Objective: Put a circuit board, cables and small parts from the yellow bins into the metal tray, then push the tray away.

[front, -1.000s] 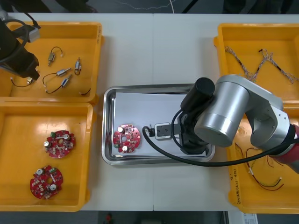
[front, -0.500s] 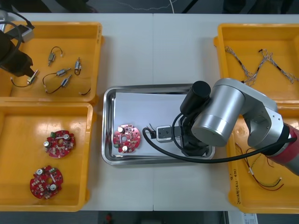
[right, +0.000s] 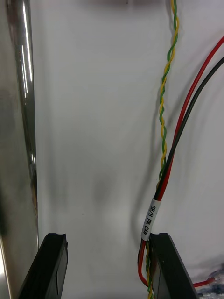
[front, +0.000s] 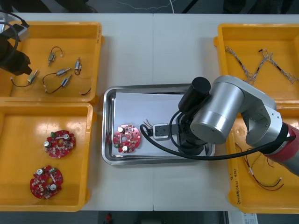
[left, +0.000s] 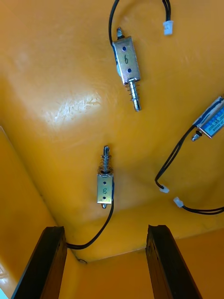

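My left gripper will grab the small metal part by its boxy body (left: pixel 105 188) next, and this leaves its thin black lead (left: pixel 101 231) free to trail into the tray.
The metal tray (front: pixel 108 122), white inside, holds a round red circuit board (front: pixel 126 138). My right arm (front: pixel 219 116) hangs over the tray's right part. In its wrist view the right gripper (right: pixel 109 264) is open just above the white floor. A cable (right: pixel 150 219) of red, black and twisted yellow-green wires with a white label lies against one finger (right: pixel 170 266), free. My left gripper (left: pixel 105 261) is open over the far left yellow bin (front: pixel 88 37). A small metal part (left: pixel 105 184) with a black lead lies just ahead, between its fingers.
Four more small metal parts (left: pixel 127 63) (left: pixel 212 121) lie farther off in that bin. The near left bin (front: pixel 14 140) holds two circuit boards (front: pixel 59 143). The far right bin (front: pixel 247 35) holds twisted cables (front: pixel 257 65), and the near right bin (front: pixel 243 196) red and black ones (front: pixel 266 182).
My right gripper has opened and let the cable go onto the tray floor. The left arm has shifted a little toward the bin's far left corner.
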### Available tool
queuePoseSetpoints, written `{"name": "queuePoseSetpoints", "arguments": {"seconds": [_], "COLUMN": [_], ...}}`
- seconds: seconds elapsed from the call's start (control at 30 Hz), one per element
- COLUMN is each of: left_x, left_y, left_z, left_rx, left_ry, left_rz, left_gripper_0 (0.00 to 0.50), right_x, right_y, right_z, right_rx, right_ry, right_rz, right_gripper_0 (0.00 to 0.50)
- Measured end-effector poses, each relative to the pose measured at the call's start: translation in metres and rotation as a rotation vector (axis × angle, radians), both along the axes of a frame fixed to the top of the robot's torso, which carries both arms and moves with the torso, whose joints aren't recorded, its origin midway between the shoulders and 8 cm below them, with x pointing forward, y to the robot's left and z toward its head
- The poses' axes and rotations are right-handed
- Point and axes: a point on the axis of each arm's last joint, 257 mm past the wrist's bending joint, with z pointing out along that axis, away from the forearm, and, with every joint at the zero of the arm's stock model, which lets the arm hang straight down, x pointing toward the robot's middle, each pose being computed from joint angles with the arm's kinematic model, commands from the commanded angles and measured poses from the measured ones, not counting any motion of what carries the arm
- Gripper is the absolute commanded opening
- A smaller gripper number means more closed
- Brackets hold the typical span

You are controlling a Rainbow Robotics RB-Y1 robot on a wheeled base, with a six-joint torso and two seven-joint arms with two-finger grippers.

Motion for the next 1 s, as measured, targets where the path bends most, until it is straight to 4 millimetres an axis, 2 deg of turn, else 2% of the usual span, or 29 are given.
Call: {"name": "queuePoseSetpoints", "arguments": {"seconds": [0.53, 1.0], "left_x": [0.017, 0.012], "left_y": [-0.005, -0.001], "left_z": [-0.014, -0.048], "left_rx": [0.043, 0.03], "left_ry": [-0.051, -0.058], "left_rz": [-0.033, -0.033], "left_gripper_0": [0.5, 0.5], "right_x": [-0.005, 0.006], "right_y": [-0.016, -0.011], "right_z": [0.011, 0.022], "right_rx": [-0.082, -0.09], "right_ry": [-0.015, -0.083], "right_rz": [-0.009, -0.011], "right_gripper_0": [0.5, 0.5]}}
